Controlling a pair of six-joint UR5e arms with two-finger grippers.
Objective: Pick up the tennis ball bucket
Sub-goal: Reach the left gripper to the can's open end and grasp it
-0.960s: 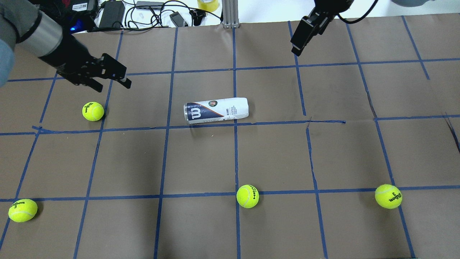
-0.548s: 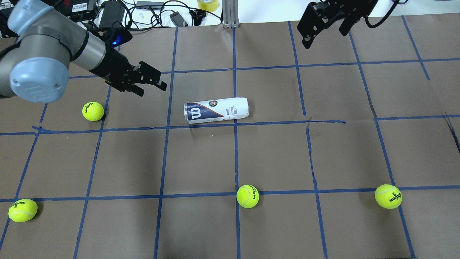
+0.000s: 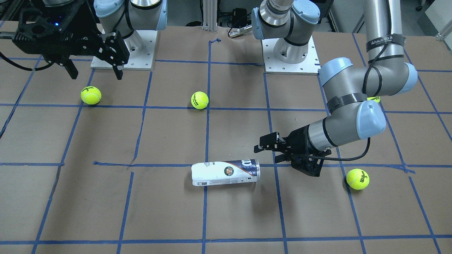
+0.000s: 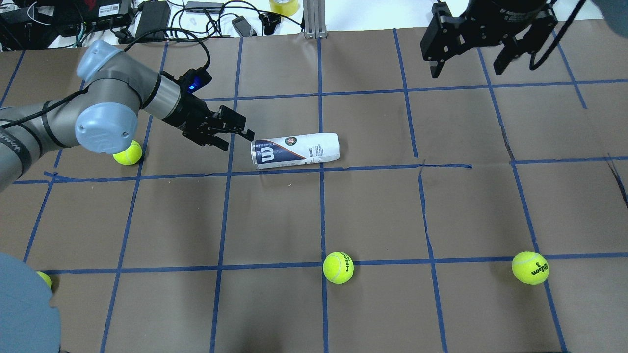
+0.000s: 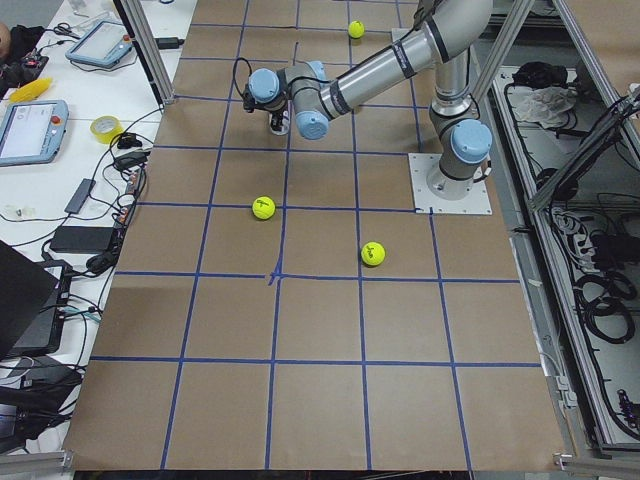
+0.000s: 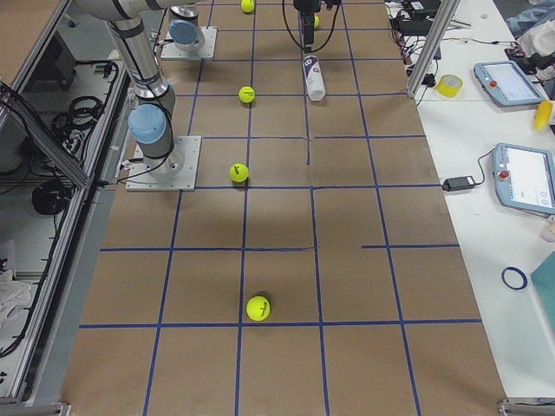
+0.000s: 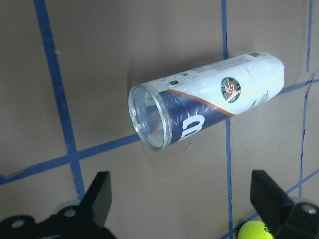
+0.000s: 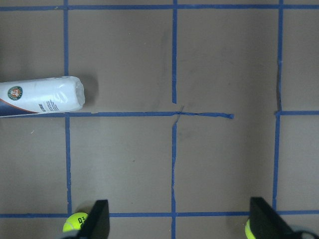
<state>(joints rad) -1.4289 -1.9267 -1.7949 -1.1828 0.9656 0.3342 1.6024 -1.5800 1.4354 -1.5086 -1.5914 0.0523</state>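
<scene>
My left gripper grabs the tennis ball bucket by its open rim (image 3: 257, 169) beside the dark blue label (image 3: 246, 167) next, to lift the bucket up.
The tennis ball bucket (image 4: 295, 150) is a clear tube with a white-and-dark-blue label, lying on its side on the brown table. It also shows in the front view (image 3: 226, 173). In the left wrist view its open, rimmed end (image 7: 149, 117) faces the camera. My left gripper (image 4: 236, 138) is open, low, just left of that open end and apart from it. My right gripper (image 4: 466, 71) is open and empty, high over the table's far right. The right wrist view shows the tube's closed end (image 8: 42, 97) at its left edge.
Yellow-green tennis balls lie around: one (image 4: 127, 153) under my left arm's elbow, one (image 4: 338, 267) at front middle, one (image 4: 530, 267) at front right, one (image 4: 44, 278) partly hidden at front left. Cables and devices (image 4: 152, 19) line the far edge.
My left arm has swung right and brought the open gripper close to the tube's open end. My right gripper has turned and shifted slightly right. The tube has not moved.
</scene>
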